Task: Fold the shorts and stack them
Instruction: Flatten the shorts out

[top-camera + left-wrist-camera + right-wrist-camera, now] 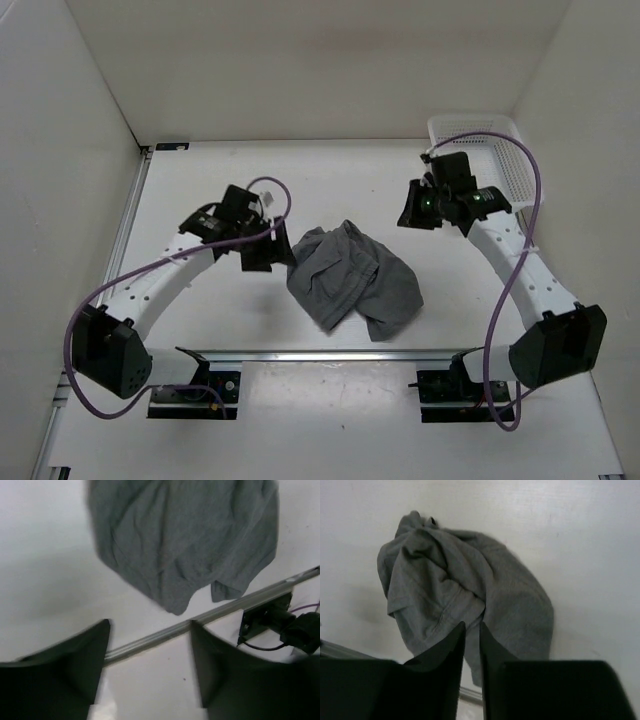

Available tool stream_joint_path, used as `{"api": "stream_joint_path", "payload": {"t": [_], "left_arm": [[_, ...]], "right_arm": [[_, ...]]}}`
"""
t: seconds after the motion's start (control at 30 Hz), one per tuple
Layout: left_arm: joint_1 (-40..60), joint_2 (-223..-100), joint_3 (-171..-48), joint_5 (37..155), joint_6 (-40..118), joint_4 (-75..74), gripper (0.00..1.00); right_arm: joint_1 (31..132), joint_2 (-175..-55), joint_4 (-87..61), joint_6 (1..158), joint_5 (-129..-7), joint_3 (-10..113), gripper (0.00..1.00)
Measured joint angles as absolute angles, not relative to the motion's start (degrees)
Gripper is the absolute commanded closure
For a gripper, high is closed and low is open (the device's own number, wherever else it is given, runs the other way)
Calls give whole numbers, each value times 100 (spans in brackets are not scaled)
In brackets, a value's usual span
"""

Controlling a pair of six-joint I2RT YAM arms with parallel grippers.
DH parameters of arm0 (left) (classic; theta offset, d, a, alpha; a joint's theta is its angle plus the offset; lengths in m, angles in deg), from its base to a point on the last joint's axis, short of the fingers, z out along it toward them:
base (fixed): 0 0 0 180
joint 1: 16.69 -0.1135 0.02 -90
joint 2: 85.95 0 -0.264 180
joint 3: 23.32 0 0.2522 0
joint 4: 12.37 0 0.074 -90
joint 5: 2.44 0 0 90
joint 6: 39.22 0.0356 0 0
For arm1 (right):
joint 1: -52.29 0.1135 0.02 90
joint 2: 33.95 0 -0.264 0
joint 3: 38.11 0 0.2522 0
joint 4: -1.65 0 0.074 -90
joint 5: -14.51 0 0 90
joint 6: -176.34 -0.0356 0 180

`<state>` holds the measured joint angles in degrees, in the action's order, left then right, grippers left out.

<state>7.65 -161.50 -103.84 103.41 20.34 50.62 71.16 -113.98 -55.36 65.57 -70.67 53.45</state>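
My left gripper next needs to grab the edge of the crumpled shorts nearest it and leave the opposite side free, so I can spread the shorts for folding.
The dark grey shorts (350, 280) lie crumpled in a heap on the white table between the two arms. They also show in the left wrist view (185, 540) and the right wrist view (465, 600). My left gripper (268, 250) is open and empty, just left of the heap's edge. In its own view the fingers (75, 670) stand wide apart over bare table. My right gripper (415, 208) is slightly open and empty, held above the table to the right of and behind the shorts. Its fingers (447, 670) are nearly together with nothing between them.
A white mesh basket (490, 150) stands at the back right corner, behind the right arm. A metal rail (330, 355) runs along the near side, with the arm bases mounted on it. White walls enclose the table on the left, back and right.
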Motion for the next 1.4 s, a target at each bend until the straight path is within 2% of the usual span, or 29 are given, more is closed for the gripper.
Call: {"api": "stream_joint_path", "payload": {"t": [0.03,0.1,0.2,0.23,0.37,0.63,0.7,0.73,0.77,0.8,0.83,0.93,1.0,1.1,1.2,1.23,1.27,1.33,1.4], "left_arm": [[942,-16143,-10170,10389,1960,4990,11],[1386,-16147,-9726,10475,1652,4832,0],[2114,-16202,-9392,10523,1258,4690,0],[2394,-16257,-9365,10512,1140,4605,0],[3084,-16609,-9252,10510,852,4196,0],[3235,-17931,-9158,10274,729,3536,0],[3226,-18215,-9250,10254,725,3569,9],[3218,-18257,-9317,10221,738,3552,17],[3204,-18294,-9383,10160,753,3503,54],[3170,-18326,-9435,10125,764,3458,76],[3143,-18333,-9457,10066,817,3416,90],[2888,-18246,-9475,9898,963,3490,90],[2662,-18038,-9475,9666,1007,3742,90],[2350,-17339,-9518,9235,1083,4223,90],[2090,-16530,-9912,8982,1160,4706,90],[2026,-16311,-10106,8927,1201,4813,90],[1976,-16147,-10316,8890,1221,4911,90],[1924,-15970,-10725,8816,1282,5073,90],[1915,-15935,-11057,8783,1339,5189,90]], "right_arm": [[7119,-11221,-5472,6515,-7043,5111,70],[7119,-10961,-5346,6437,-6947,4598,52],[7119,-10942,-5247,6314,-6783,3977,43],[7119,-10988,-5238,6281,-6742,3800,35],[7119,-11057,-5243,6225,-6646,3559,29],[7119,-11068,-5066,6229,-6556,3564,29],[7119,-11068,-5059,6233,-6541,3564,29],[7119,-11068,-5059,6236,-6536,3564,29],[7119,-11068,-5061,6236,-6525,3564,29],[7119,-11071,-5059,6238,-6504,3564,29],[7119,-11071,-5059,6240,-6473,3564,31],[7140,-11088,-5042,6257,-6324,3564,36],[7221,-11149,-4989,6271,-6226,3564,47],[7510,-11359,-4941,6244,-6147,3647,47],[7875,-11659,-4902,6218,-6130,3826,34],[7997,-11759,-4873,6207,-6112,3883,24],[8131,-11873,-4836,6190,-6104,3946,23],[8343,-12043,-4764,6161,-6088,4027,23],[8583,-12196,-4701,6128,-6097,4084,37]]}}
